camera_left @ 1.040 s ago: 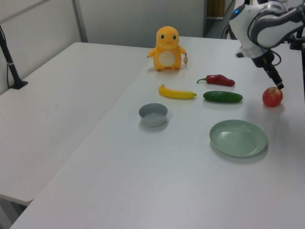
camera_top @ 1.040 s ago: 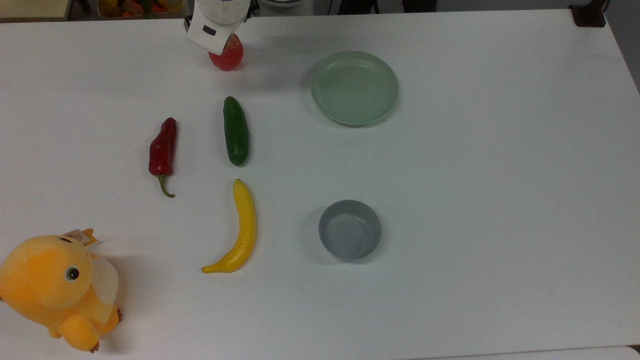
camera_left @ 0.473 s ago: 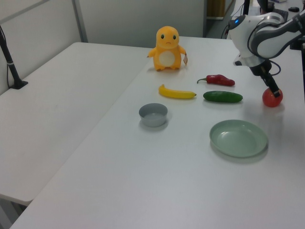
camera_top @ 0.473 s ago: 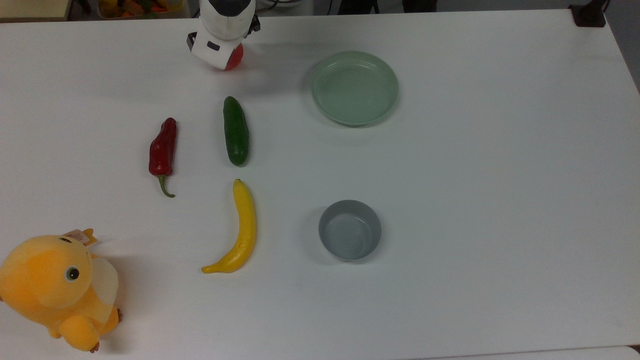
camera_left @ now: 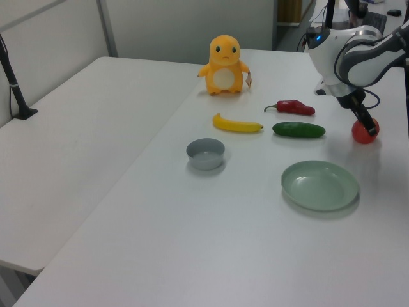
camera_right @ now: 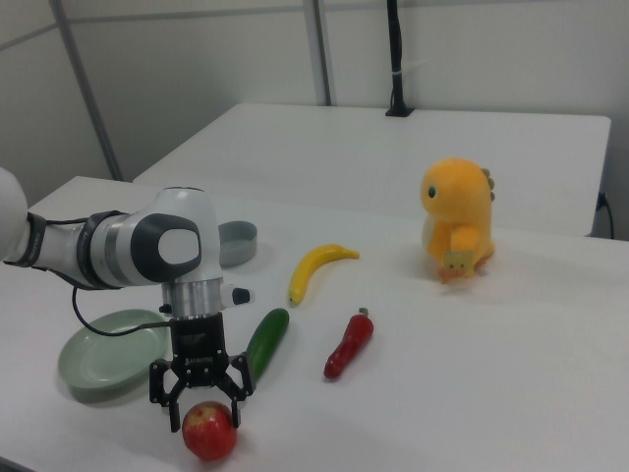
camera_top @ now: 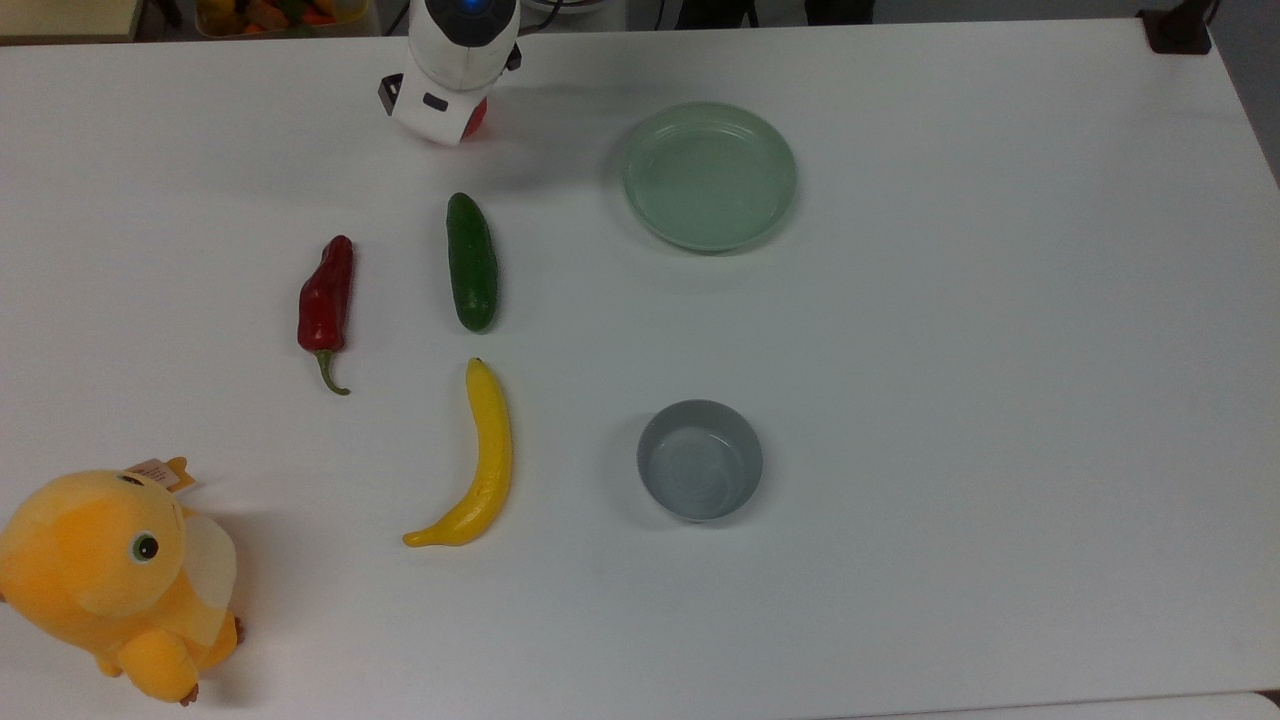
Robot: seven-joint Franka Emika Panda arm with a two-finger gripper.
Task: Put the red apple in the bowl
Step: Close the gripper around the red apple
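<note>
The red apple needs to go in the small grey bowl. My gripper will pick the apple up next by its round upper half to put it there.
The red apple rests on the white table near the arm's base, at the right view's lower left. My gripper reaches down over it at a slant, open, with one finger on each side of the apple's upper half. From above, the gripper's white hand covers most of the apple; only a red sliver shows. The left view has the apple at its far right, under the dark fingers. The small grey bowl stands empty mid-table, well away from the apple, and appears again as the bowl and the bowl.
A pale green dish sits to the top view's right of the apple. A cucumber, a red chili and a banana lie between the apple and the bowl's side. An orange plush toy sits at the top view's lower left.
My gripper has come down over the apple, and its hand now covers more of the fruit from above. The apple and the other things have not moved.
</note>
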